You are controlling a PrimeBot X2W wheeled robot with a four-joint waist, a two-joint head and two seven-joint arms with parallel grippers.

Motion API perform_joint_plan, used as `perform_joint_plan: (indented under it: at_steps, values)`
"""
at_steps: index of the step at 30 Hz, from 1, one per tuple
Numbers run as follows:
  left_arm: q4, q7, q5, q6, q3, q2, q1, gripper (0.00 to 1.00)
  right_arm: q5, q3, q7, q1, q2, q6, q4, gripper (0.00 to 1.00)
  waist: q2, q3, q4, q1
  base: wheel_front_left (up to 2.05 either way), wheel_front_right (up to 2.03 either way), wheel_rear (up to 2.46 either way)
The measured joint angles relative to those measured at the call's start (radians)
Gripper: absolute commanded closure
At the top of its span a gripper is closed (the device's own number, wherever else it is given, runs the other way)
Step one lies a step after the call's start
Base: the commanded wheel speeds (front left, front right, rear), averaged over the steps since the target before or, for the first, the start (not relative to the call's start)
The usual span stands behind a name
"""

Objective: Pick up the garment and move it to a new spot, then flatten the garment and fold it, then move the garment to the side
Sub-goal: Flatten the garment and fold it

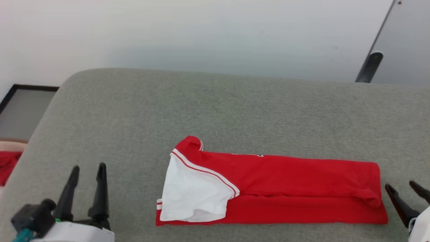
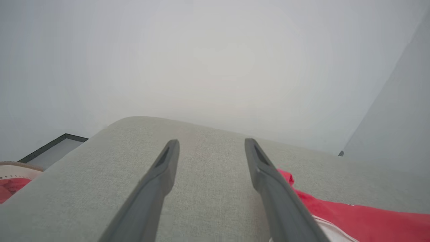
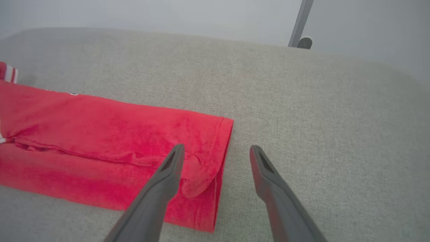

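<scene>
The long garment needs to be folded in half onto its white sleeve, so my right gripper will next pick it up by its red hem edge.
The garment, a red jersey T-shirt, lies folded into a long strip on the grey padded surface, its white sleeve end with red-white trim on top at the left. My left gripper stands open over bare surface, well to the left of the garment, with nothing between its fingers. My right gripper is open just off the strip's right end. In the right wrist view that gripper hovers above the garment's hem end. The left wrist view has the left gripper with the garment at its lower right.
The grey surface ends in a rounded far edge with pale wall beyond. A dark-framed panel and a plain red cloth scrap lie off the left edge. A dark slanted handle-like fitting shows beyond the surface at the far right.
</scene>
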Motion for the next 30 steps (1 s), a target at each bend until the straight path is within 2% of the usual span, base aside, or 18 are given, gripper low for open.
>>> perform_joint_plan:
  at_steps: [5, 11, 19, 23, 30]
  values:
    - [0.05, -0.001, 0.068, -0.107, 0.058, -0.106, 0.012, 0.0, 0.052, -0.015, 0.2, -0.037, -0.026, -0.001, 0.035, 0.0, 0.0, 0.01, 0.033, 0.0, 0.0, 0.0, 0.0]
    - [0.098, -0.001, 0.133, -0.172, 0.077, -0.18, -0.031, 0.0, 0.075, -0.031, 0.387, -0.128, -0.042, 0.0, 0.084, 0.0, 0.0, 0.038, 0.071, 0.0, 0.0, 0.0, 0.0]
    - [0.13, -0.001, 0.162, -0.203, 0.092, -0.248, -0.068, 0.0, 0.071, -0.033, 0.578, -0.215, -0.027, 0.0, 0.17, 0.0, 0.0, 0.084, 0.123, 0.0, 0.0, 0.0, 0.0]
    - [0.142, -0.001, 0.159, -0.207, 0.089, -0.263, -0.083, 0.0, 0.052, -0.046, 0.653, -0.252, 0.0, -0.001, 0.237, 0.0, 0.0, 0.105, 0.143, 0.0, 0.0, 0.0, 0.0]
    - [0.144, -0.001, 0.125, -0.209, 0.06, -0.258, -0.104, 0.0, 0.029, -0.082, 0.757, -0.312, 0.027, 0.0, 0.319, 0.0, 0.0, 0.123, 0.173, 0.0, 0.0, 0.0, 0.0]
